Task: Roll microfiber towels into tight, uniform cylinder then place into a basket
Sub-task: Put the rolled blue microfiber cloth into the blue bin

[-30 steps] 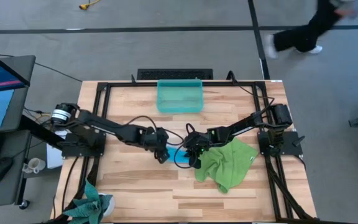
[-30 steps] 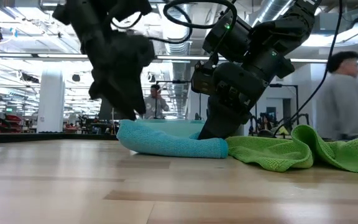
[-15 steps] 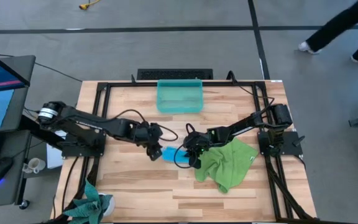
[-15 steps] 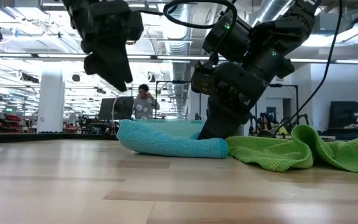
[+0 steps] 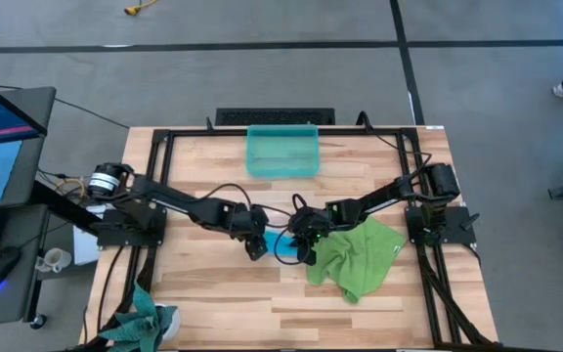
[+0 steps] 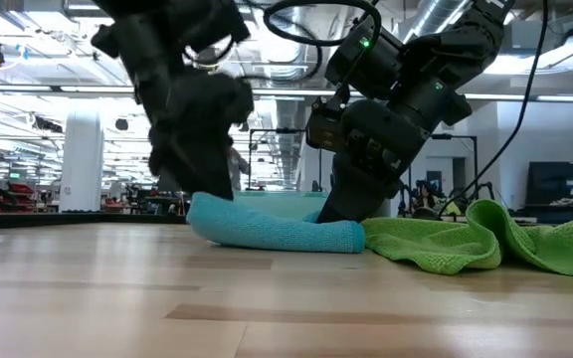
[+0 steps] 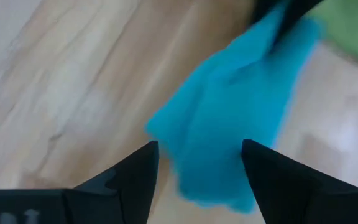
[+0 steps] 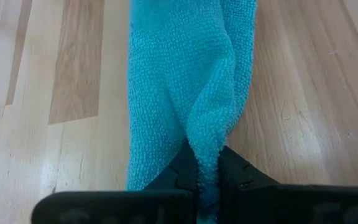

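Note:
Next, my left gripper grabs the blue towel by its loose end (image 5: 270, 246), to carry the towel into the teal basket (image 5: 250, 152) between both grippers.
The sky blue towel (image 5: 281, 242) lies bunched lengthwise on the table's middle; it also shows in the low view (image 6: 267, 227). My right gripper (image 5: 299, 246) is shut on its right end. My left gripper (image 5: 255, 246) is open at the towel's left end, with a finger on either side of that end (image 7: 194, 168). The lime green towel (image 5: 357, 256) lies crumpled on the table just right of the blue one. The teal basket (image 5: 250, 152) stands at the table's far middle, with no cloth showing in it. My right gripper pinches a raised fold of the blue towel (image 8: 207, 152) between its two fingers, at the towel's right end. The fingers come slanting down from the table's right and lie along the towel. The towel rests on the table. Whether my left gripper touches the towel, I cannot tell.
A black frame rail (image 5: 154, 196) runs around the table top. A plant (image 5: 140, 323) stands at the near left corner. A dark flat object (image 5: 275, 116) lies behind the basket. There is bare wood near the table's front edge (image 5: 262, 303).
My left gripper rose and drew back toward the table's left, then came back down to the blue towel's left end. My right gripper and both towels have kept still. A person walked off to the right beyond the table.

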